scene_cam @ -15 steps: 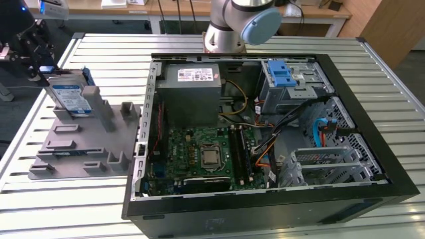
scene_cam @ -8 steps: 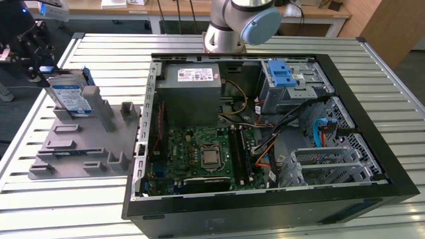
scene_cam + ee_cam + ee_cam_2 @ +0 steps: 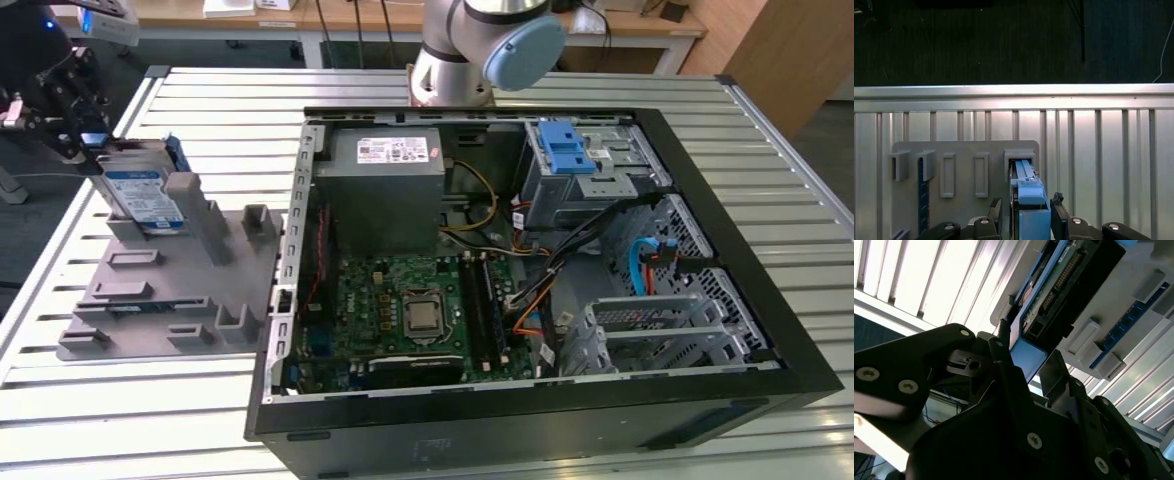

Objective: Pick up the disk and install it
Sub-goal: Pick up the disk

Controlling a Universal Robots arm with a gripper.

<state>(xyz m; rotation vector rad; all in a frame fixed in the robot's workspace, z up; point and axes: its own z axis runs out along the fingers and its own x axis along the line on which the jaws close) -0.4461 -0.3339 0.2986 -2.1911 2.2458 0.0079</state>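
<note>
My gripper is going to grip the disk by its blue-railed end point(image 3: 142, 160) next, so that it can install the disk in the computer case.
The disk point(image 3: 142, 196) stands on edge in a slot at the back of the grey holder point(image 3: 180, 275), on the exterior view's left, label facing outward. My gripper point(image 3: 94, 148) is at its upper end. In the first wrist view the blue rail of the disk point(image 3: 1029, 192) lies between the two black fingertips point(image 3: 996, 206), with a narrow gap on one side and the other tip close to the rail. The gripper point(image 3: 1026, 207) is open, straddling the disk's edge. The second wrist view shows the same blue end of the disk point(image 3: 1028, 357) between the fingers, with the gripper point(image 3: 1026, 362) around it.
An open computer case point(image 3: 747, 330) fills the table's middle, with the motherboard point(image 3: 407, 315), power supply point(image 3: 380, 165) and a metal drive bay point(image 3: 601, 180) topped by a blue latch point(image 3: 566, 155). The arm's base point(image 3: 467, 50) stands behind it. The holder has several free slots point(image 3: 979, 175).
</note>
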